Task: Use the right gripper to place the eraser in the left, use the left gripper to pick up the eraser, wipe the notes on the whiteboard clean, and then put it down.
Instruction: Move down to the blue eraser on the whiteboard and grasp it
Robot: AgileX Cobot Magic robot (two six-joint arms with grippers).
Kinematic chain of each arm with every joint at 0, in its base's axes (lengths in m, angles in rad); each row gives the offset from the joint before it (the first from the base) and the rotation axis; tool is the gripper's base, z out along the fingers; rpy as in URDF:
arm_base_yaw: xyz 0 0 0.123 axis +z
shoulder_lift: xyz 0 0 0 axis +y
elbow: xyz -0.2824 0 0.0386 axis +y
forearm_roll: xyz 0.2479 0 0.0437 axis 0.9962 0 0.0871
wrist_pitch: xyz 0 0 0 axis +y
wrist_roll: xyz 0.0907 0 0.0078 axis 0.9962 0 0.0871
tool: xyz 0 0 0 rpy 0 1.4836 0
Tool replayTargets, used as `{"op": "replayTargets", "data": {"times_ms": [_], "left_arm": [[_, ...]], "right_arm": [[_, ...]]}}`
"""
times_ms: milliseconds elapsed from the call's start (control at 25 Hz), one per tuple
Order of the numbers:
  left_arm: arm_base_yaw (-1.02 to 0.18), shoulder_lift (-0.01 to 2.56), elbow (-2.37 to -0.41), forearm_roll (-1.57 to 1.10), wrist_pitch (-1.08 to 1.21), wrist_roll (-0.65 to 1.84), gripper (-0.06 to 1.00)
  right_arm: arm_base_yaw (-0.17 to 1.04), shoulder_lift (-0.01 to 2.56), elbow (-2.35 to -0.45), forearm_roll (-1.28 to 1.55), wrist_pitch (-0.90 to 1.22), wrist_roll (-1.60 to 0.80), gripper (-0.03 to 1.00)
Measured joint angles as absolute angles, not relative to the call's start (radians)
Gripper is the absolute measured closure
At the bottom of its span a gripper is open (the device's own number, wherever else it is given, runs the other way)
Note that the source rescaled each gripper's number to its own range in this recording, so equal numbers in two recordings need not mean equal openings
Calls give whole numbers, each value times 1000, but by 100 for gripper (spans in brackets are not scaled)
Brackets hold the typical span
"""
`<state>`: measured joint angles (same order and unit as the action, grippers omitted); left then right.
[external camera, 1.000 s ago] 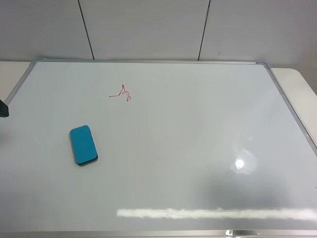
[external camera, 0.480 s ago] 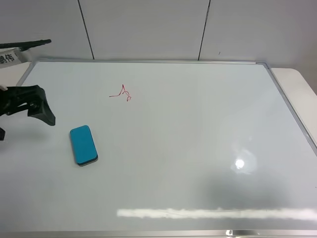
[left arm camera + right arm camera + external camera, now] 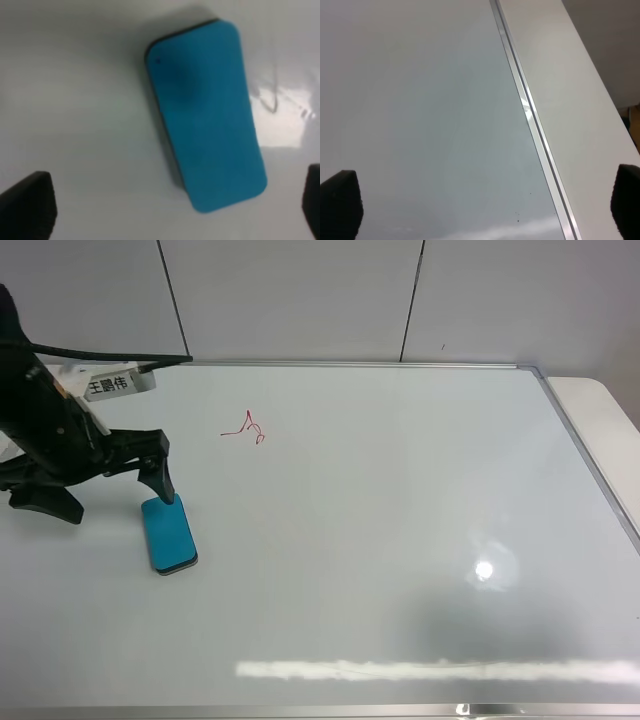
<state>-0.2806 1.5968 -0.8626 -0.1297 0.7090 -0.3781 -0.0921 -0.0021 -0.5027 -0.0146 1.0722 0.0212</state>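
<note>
The left gripper takes hold of the teal-blue eraser (image 3: 168, 533) by its long sides next, to wipe the red notes off the whiteboard.
The teal-blue eraser (image 3: 168, 533) lies flat on the whiteboard (image 3: 380, 500), at its left. My left gripper (image 3: 110, 495), on the arm with the white tag, is open just left of and above the eraser. One fingertip (image 3: 160, 485) is at the eraser's far end. In the left wrist view the eraser (image 3: 205, 120) lies ahead of the wide-open gripper (image 3: 170, 210), not held. The red notes (image 3: 245, 428) are beyond the eraser. My right gripper (image 3: 482, 205) is open and empty over the board's right edge, out of the exterior view.
The board's silver frame (image 3: 530, 115) runs past the right gripper, with white table (image 3: 575, 100) beyond it. A grey panelled wall (image 3: 300, 295) stands behind the board. A light glare spot (image 3: 484, 569) sits at the board's right.
My left arm has swung in from the left edge over the whiteboard to beside the eraser. The eraser and notes have not moved.
</note>
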Motion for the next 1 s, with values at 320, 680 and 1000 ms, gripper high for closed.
{"op": "replayTargets", "data": {"times_ms": [320,680,1000], "left_arm": [[-351,1714,-867,-127,588,-418,-6],[-370,1768,-867,-124,556,-464,-6],[-371,1818,-868,-132,505,-471,-6]], "right_arm": [[-92,-2,-503,-15,1072,21,-3],[-92,-2,-503,-15,1072,21,-3],[-92,-2,-503,-15,1072,21,-3]]}}
